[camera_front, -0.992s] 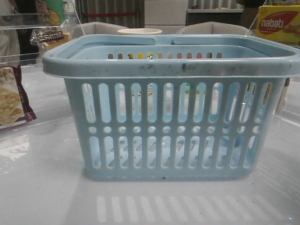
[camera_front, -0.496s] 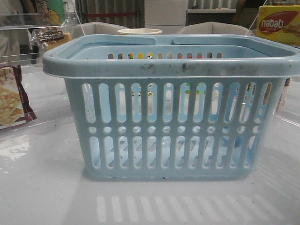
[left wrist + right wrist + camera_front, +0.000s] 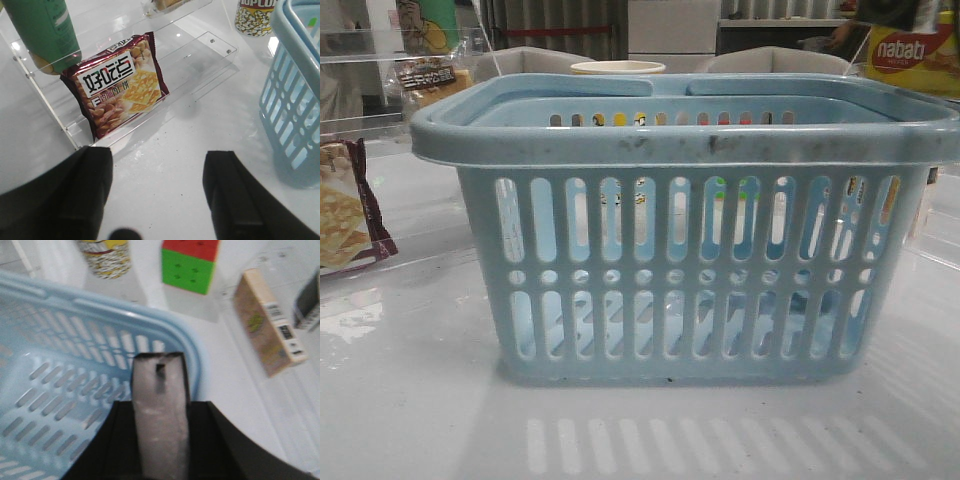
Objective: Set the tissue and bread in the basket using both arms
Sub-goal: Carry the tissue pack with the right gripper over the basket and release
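Note:
The tissue is high above the basket's rim (image 3: 880,95) in the front view and would drop if the robot's right gripper opened now, so the robot will first lower it farther in.
The pale blue basket (image 3: 680,145) stands in the middle of the table and fills the front view. My right gripper (image 3: 161,412) is shut on the tissue (image 3: 159,385), a greyish soft pack with dark edges seen end-on. It holds the tissue above the basket's rim (image 3: 165,332), near a corner. My left gripper (image 3: 157,167) is open and empty, low over bare table beside the basket (image 3: 295,75). The bread (image 3: 425,78), in a clear packet with a dark label, lies on the clear shelf at the back left. Neither gripper shows clearly in the front view.
A maroon-edged cracker bag (image 3: 120,85) leans in a clear acrylic rack under a green bottle (image 3: 42,30). A popcorn cup (image 3: 255,17) stands behind the basket. To the right are a colour cube (image 3: 190,262), a tan box (image 3: 267,322) and the yellow nabati box (image 3: 915,60).
In the front view a blurred shape now covers the top of the yellow box at the top right. The basket has not moved.

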Motion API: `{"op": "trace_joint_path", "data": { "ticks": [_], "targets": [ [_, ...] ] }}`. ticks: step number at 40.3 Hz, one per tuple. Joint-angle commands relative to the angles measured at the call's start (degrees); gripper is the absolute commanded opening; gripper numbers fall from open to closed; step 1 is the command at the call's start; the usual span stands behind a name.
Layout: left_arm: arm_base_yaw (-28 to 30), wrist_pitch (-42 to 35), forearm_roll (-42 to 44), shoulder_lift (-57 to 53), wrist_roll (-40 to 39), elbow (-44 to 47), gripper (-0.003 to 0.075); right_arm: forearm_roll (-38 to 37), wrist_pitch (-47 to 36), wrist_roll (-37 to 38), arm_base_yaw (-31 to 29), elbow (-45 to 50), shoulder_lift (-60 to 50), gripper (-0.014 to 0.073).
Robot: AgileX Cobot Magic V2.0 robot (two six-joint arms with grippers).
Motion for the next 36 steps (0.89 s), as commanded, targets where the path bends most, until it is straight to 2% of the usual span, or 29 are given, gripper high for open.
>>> {"op": "trace_joint_path", "data": {
  "ticks": [1, 8, 12, 14, 20, 22, 29, 36],
  "targets": [
    [-0.32, -4.16, -0.73, 0.20, -0.04, -1.89, 0.0452, 0.57, -5.32, -0.61, 5.16, -0.01, -0.81, 0.0158],
    [-0.32, -4.16, -0.73, 0.20, -0.04, -1.89, 0.0452, 0.57, -8.99, -0.61, 10.77, 1.65, 2.97, 0.0158],
    [-0.32, -4.16, -0.73, 0.20, -0.04, -1.86, 0.0452, 0.68, -9.65, -0.61, 11.43, 1.89, 5.46, 0.0203],
    [-0.32, -4.16, -0.73, 0.20, -0.04, -1.86, 0.0452, 0.68, -9.93, -0.61, 11.49, 1.89, 6.69, 0.0272],
    [-0.32, -4.16, -0.73, 0.20, -0.04, -1.86, 0.0452, 0.68, -11.60, -0.61, 11.49, 1.89, 8.31, 0.0565],
    [-0.32, -4.16, -0.73, 0.20, -0.04, -1.86, 0.0452, 0.68, -11.97, -0.61, 11.49, 1.89, 8.04, 0.0619],
    [-0.32, -4.16, -0.73, 0.20, -0.04, -1.86, 0.0452, 0.45, -11.16, -1.01, 11.60, 2.49, 4.61, 0.0622],
    [-0.32, -4.16, -0.73, 0.20, -0.04, -1.86, 0.0452, 0.02, -11.19, -3.02, 11.60, 6.98, -2.99, 0.0622]
  ]
}}
